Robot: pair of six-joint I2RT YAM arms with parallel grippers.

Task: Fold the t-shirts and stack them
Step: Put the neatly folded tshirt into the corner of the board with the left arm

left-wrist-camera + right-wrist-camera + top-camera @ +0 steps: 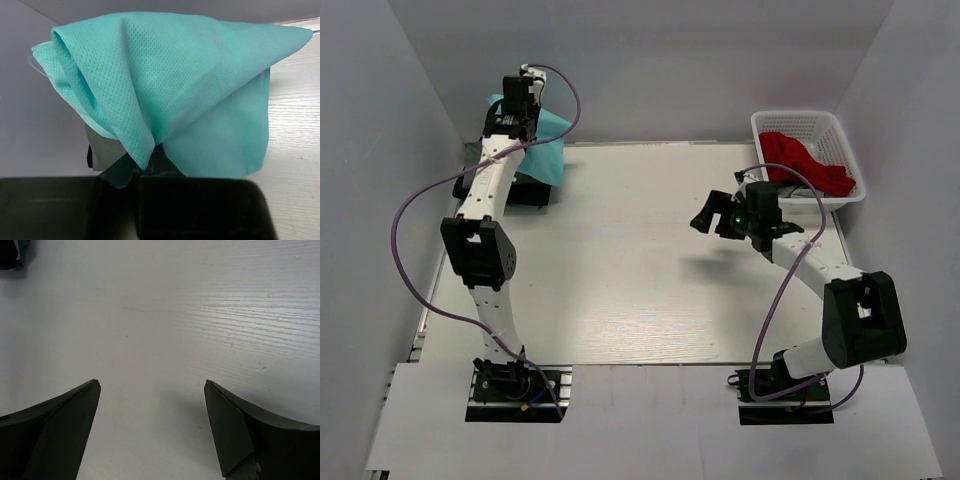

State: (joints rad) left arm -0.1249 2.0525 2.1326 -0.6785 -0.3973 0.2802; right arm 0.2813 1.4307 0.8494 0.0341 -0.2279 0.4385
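Observation:
The teal t-shirt [546, 140] hangs partly past the stack's edge and would fall crooked now, so my left gripper should move about 8 cm to the left and about 3 cm outward first, and open only once the t-shirt is over the dark stack.
A light teal t-shirt [546, 140] hangs bunched at the table's far left corner, held up by my left gripper [518, 105]. In the left wrist view the teal t-shirt [165, 85] drapes down in folds, and my left gripper [139, 169] is shut on a pinched tip of it. Below it lies a dark stack of folded cloth [525, 188], grey-green and black [100, 150]. A red t-shirt [807, 166] lies crumpled in the white basket [842, 132]. My right gripper [706, 219] is open and empty above bare table [152, 386].
The white lattice basket stands at the far right corner, just behind the right arm. Grey walls close in the left, back and right sides. A dark cloth edge [10, 251] shows in the top left corner of the right wrist view.

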